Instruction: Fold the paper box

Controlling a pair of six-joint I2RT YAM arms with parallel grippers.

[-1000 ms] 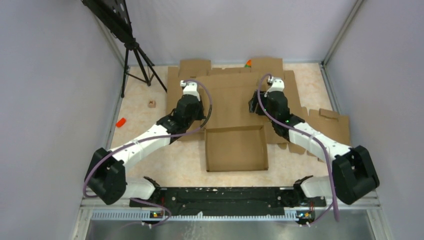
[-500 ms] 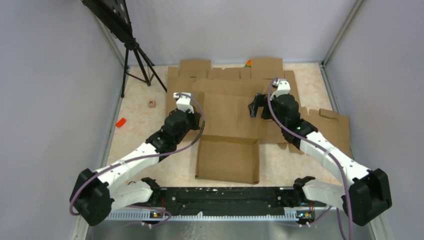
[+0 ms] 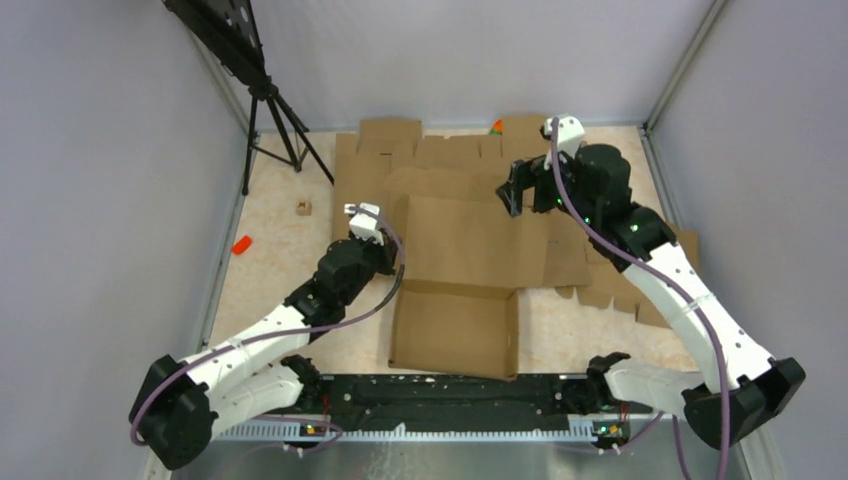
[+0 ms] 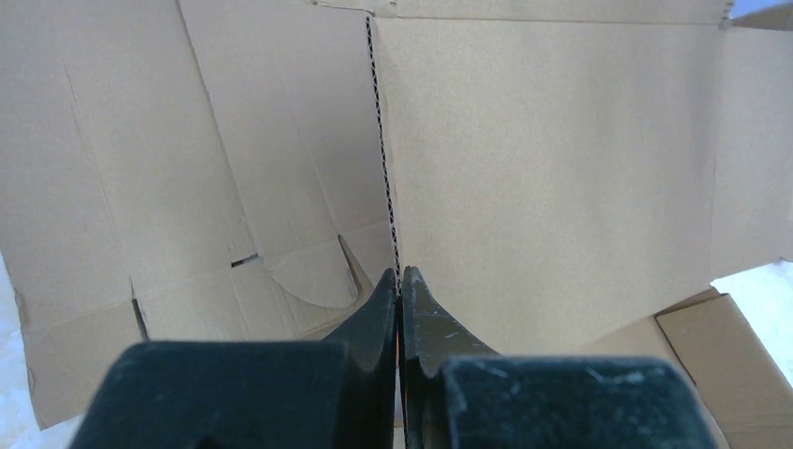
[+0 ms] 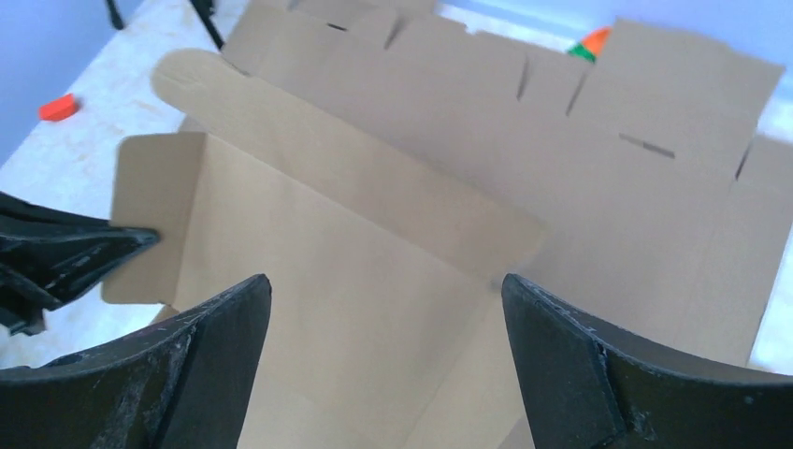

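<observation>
I will swing the lid toward the tray, so my right gripper will grab the lid panel's far edge (image 3: 497, 200) (image 5: 460, 256).
The paper box (image 3: 455, 335) lies brown and shallow at the table's near middle, its big lid panel (image 3: 470, 240) tilted up behind the tray. My left gripper (image 3: 393, 250) is shut on the lid's left side flap. In the left wrist view the corrugated edge (image 4: 382, 178) runs straight down into the closed left gripper (image 4: 400, 273). My right gripper (image 3: 517, 195) hovers open above the lid's far right corner, touching nothing. The right wrist view shows the right gripper (image 5: 386, 285) wide apart over the lid panel (image 5: 346, 281), and the left fingers (image 5: 65, 248) pinching the flap.
Flat cardboard blanks (image 3: 440, 152) cover the back of the table, with more on the right (image 3: 680, 250). A tripod (image 3: 272, 110) stands at the back left. A small wooden cube (image 3: 303, 208) and an orange piece (image 3: 241, 244) lie on the left. An orange-green object (image 3: 496, 127) peeks out behind the blanks.
My right gripper opened, let go of the lid and rose toward the back right. My left gripper, still shut, pulled back toward the near side, dragging the box with it.
</observation>
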